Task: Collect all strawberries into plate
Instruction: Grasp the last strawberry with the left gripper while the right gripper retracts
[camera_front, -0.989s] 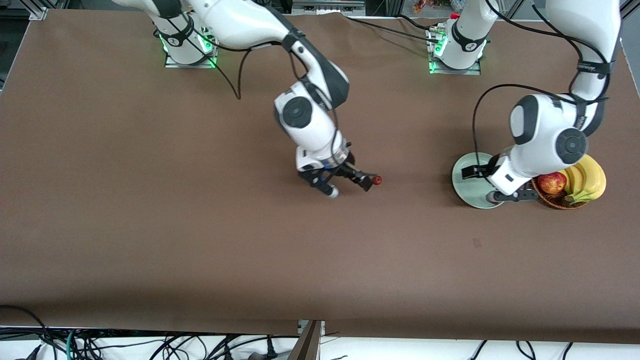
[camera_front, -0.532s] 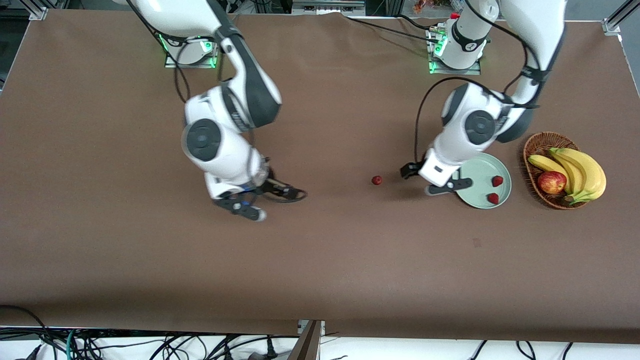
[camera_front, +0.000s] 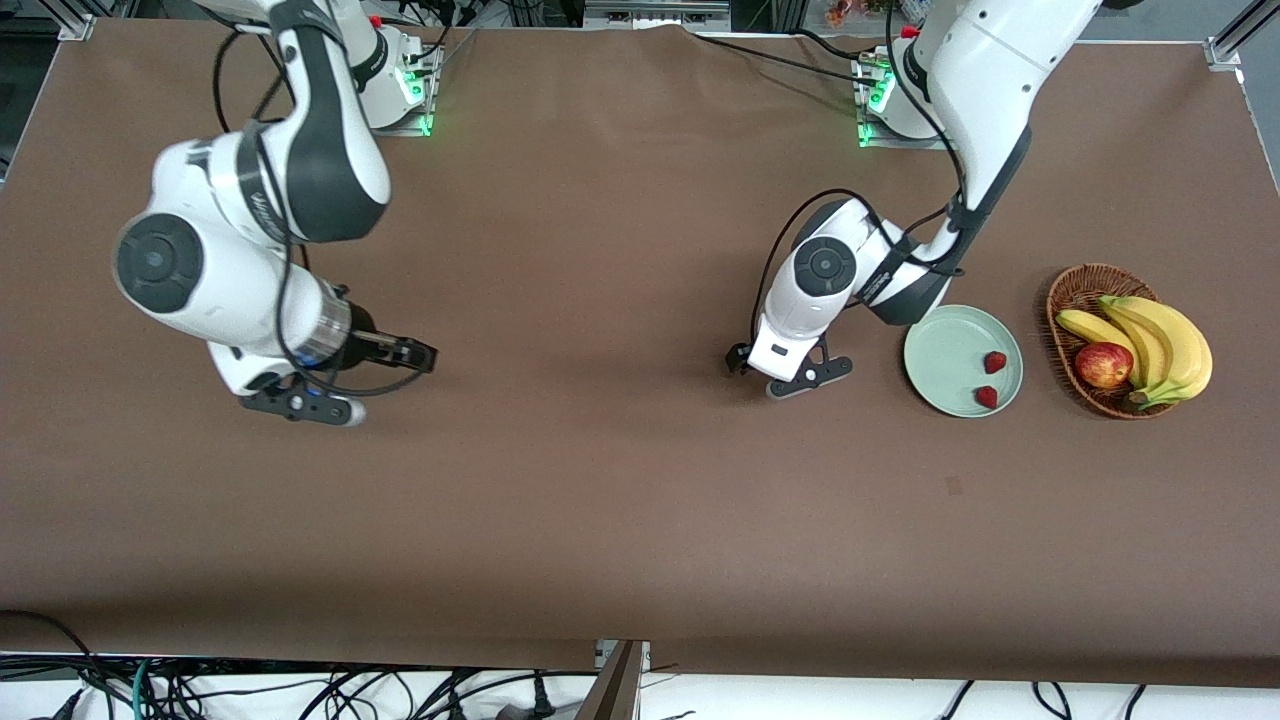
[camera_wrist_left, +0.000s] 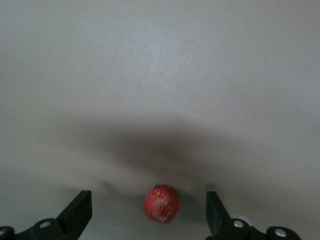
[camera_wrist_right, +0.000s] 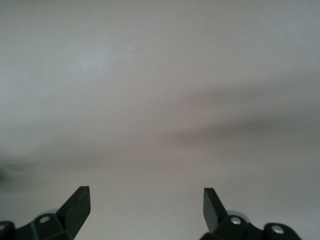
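The strawberry needs to go on the plate. My left gripper should grab it by its red body (camera_wrist_left: 161, 205) next.
The pale green plate (camera_front: 940, 355) holds two strawberries (camera_front: 994, 362) (camera_front: 986, 397). A third strawberry (camera_wrist_left: 161, 204) lies on the brown table beside the plate, toward the right arm's end. It shows only in the left wrist view, between the open fingers. In the front view my left hand hides it. My left gripper (camera_front: 787, 372) (camera_wrist_left: 147, 195) is open and low over this berry, not touching it. My right gripper (camera_front: 412, 355) (camera_wrist_right: 145, 191) is open and empty over bare table toward the right arm's end.
A brown wicker basket (camera_front: 1075, 285) with bananas (camera_front: 1150, 340) and a red apple (camera_front: 1103, 365) stands beside the plate at the left arm's end of the table.
My right arm let the strawberry go on the table and drew back toward its own end. My left gripper moved from over the plate to over that berry.
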